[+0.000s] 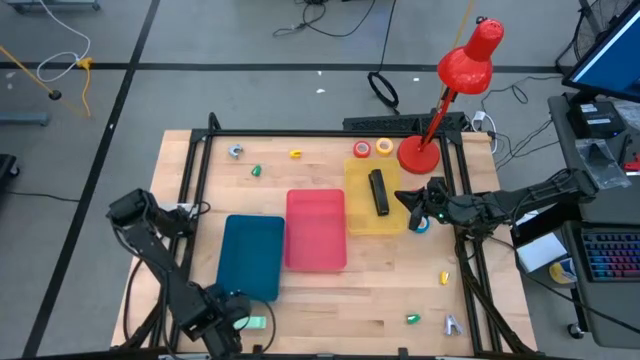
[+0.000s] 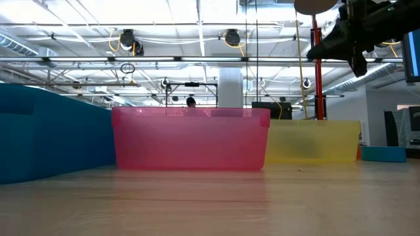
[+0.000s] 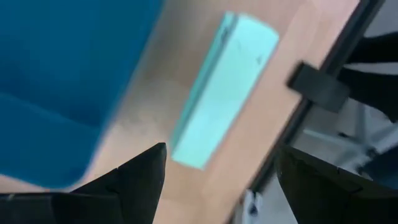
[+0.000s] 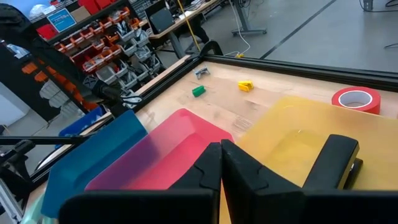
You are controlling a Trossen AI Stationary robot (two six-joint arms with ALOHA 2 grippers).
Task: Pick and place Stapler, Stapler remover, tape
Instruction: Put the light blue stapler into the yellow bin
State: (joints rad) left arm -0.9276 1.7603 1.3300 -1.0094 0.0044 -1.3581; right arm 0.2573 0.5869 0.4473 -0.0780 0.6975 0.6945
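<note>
The mint-green stapler has to go in a tray, so the left gripper should next grab it by its plain end [image 1: 241, 322] [image 3: 193, 149].
A mint-green stapler [image 3: 224, 93] lies flat on the wood near the table's front edge, beside the blue tray [image 1: 252, 255]. My left gripper [image 3: 224, 186] hangs open over the stapler's [image 1: 256, 323] near end, pointing down, one finger on each side and not touching it. My right gripper [image 1: 405, 198] is shut and empty, held level above the right edge of the yellow tray [image 1: 360, 215]. A black stapler [image 4: 339, 162] lies in that tray. Red tape [image 1: 361, 150] and orange tape [image 1: 384, 148] lie at the back, blue tape [image 1: 421, 226] under my right arm. A grey stapler remover [image 1: 235, 151] lies at the far left.
A pink tray [image 1: 316, 230] stands between the blue and yellow ones. A red desk lamp [image 1: 420, 155] stands at the back right. Small yellow [image 1: 296, 154] and green [image 1: 256, 171] pieces lie at the back, others [image 1: 444, 277] near the front right. A black frame rail [image 3: 317, 87] borders the table.
</note>
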